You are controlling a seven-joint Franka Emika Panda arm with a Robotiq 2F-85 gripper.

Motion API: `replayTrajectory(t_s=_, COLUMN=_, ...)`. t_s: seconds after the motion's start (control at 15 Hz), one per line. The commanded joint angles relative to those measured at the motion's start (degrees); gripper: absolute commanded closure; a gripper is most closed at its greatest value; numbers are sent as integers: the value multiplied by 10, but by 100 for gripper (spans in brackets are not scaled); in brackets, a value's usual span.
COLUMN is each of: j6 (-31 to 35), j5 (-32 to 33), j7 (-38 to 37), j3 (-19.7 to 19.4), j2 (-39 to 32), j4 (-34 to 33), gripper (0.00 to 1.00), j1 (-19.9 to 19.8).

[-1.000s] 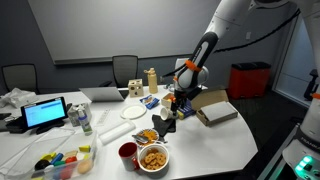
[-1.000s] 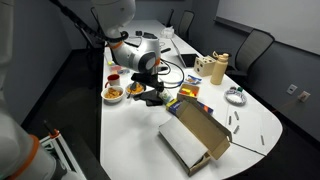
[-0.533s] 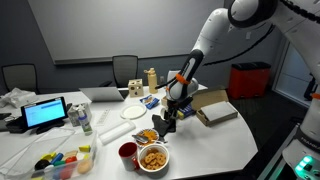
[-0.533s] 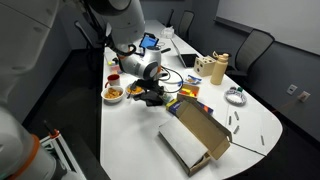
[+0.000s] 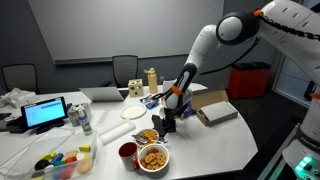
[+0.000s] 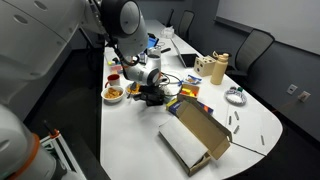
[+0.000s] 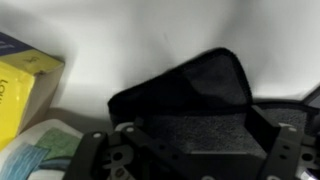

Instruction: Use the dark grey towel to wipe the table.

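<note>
My gripper closes on the towel now, as it is time to close: in the wrist view my fingers are level with its cloth.
The dark grey towel (image 5: 160, 125) lies crumpled on the white table (image 5: 215, 140), beside the snack bowls; it also shows in an exterior view (image 6: 153, 98). My gripper (image 5: 167, 117) is low over it, also seen in an exterior view (image 6: 148, 91). In the wrist view the towel (image 7: 195, 95) fills the space between the two spread fingers of my gripper (image 7: 195, 150). The fingers are open and sit at the towel's two sides. I cannot tell whether they touch it.
A bowl of snacks (image 5: 153, 158) and a red cup (image 5: 128, 153) stand near the table's front edge. An open cardboard box (image 6: 195, 135) lies beside the towel. A yellow box (image 7: 20, 85) is close to the gripper. A white plate (image 5: 134, 112) and a tablet (image 5: 45, 113) sit further off.
The arm has swung in and come down. The gripper has dropped from above the towel to right over it.
</note>
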State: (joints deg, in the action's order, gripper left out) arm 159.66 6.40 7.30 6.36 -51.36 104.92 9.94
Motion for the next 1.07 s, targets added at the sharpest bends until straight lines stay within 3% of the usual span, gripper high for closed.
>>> replayTrajectory(t_s=0.0, j6=-28, j5=17, j7=11, j3=-5, j2=-37, j4=-53, gripper=25, j1=8)
replayTrajectory(t_s=0.6, j6=-75, j5=25, j7=2, j3=-11, j2=-13, j4=-51, gripper=96, j1=18)
replayTrajectory(t_s=0.73, j6=-88, j5=27, j7=-10, j3=-20, j2=-1, j4=-43, gripper=100, j1=26)
replayTrajectory(t_s=1.0, j6=-156, j5=26, j7=-30, j3=-30, j2=55, j4=11, gripper=97, j1=33)
